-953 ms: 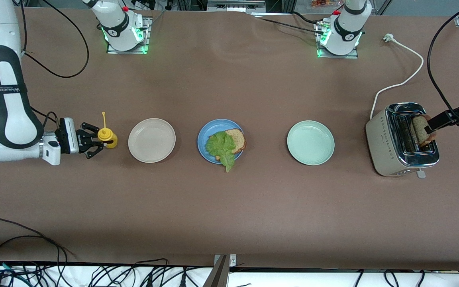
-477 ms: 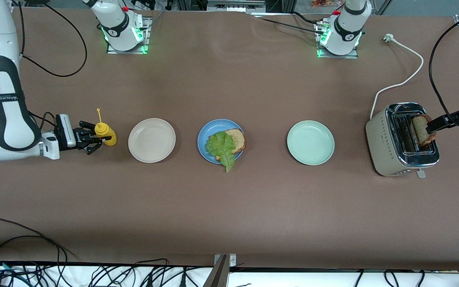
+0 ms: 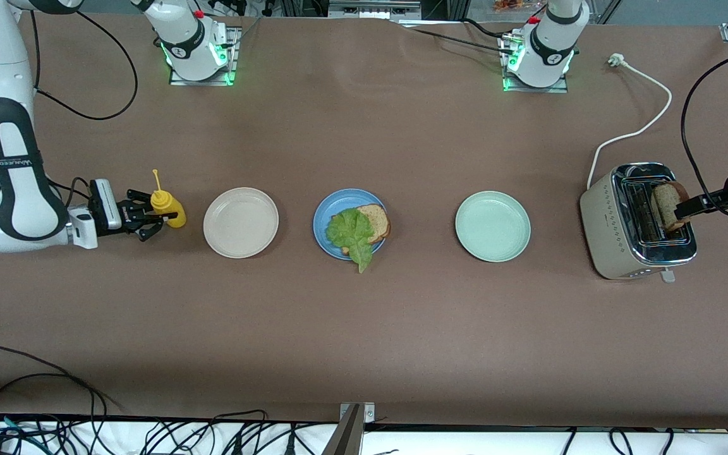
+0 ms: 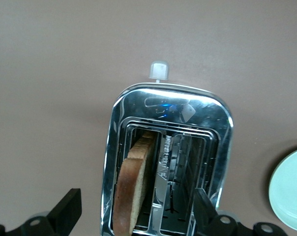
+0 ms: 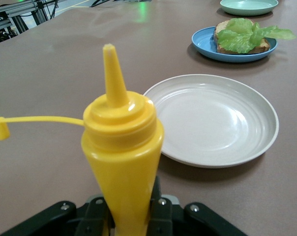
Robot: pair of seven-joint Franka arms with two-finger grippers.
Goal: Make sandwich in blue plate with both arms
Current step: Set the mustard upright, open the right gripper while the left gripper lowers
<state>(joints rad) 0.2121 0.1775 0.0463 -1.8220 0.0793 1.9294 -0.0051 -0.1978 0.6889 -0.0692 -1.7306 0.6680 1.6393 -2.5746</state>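
Observation:
The lettuce on the blue plate [image 3: 322, 213] is to be topped with the bread slice. My left gripper will next pick up the slice by its raised crust edge [image 3: 680, 191].
The blue plate [image 3: 322, 213] lies mid-table and carries one brown bread slice [image 3: 379, 219] with a green lettuce leaf [image 3: 351, 232] on top; the right wrist view shows the blue plate [image 5: 202, 45] and lettuce [image 5: 243, 33] too. A second bread slice [image 3: 664, 203] stands in a slot of the toaster [image 3: 610, 234]. My left gripper [image 3: 686, 207] hangs open over that slice [image 4: 133, 177], its fingers [image 4: 65, 212] wide apart and clear of the bread. My right gripper [image 3: 149, 218] is shut on a yellow squeeze bottle [image 5: 124, 147], beside the cream plate [image 3: 241, 222].
A pale mint plate [image 3: 492, 226] lies between the blue plate and the toaster [image 4: 207, 113]. The toaster's white cord [image 3: 639, 126] runs toward the left arm's base. The bottle's open cap dangles on its strap [image 5: 1, 129]. Cables lie along the table's near edge.
My right arm has drawn back a little toward its end of the table with the bottle. My left arm has come down toward the toaster; its gripper stays over the toaster slice.

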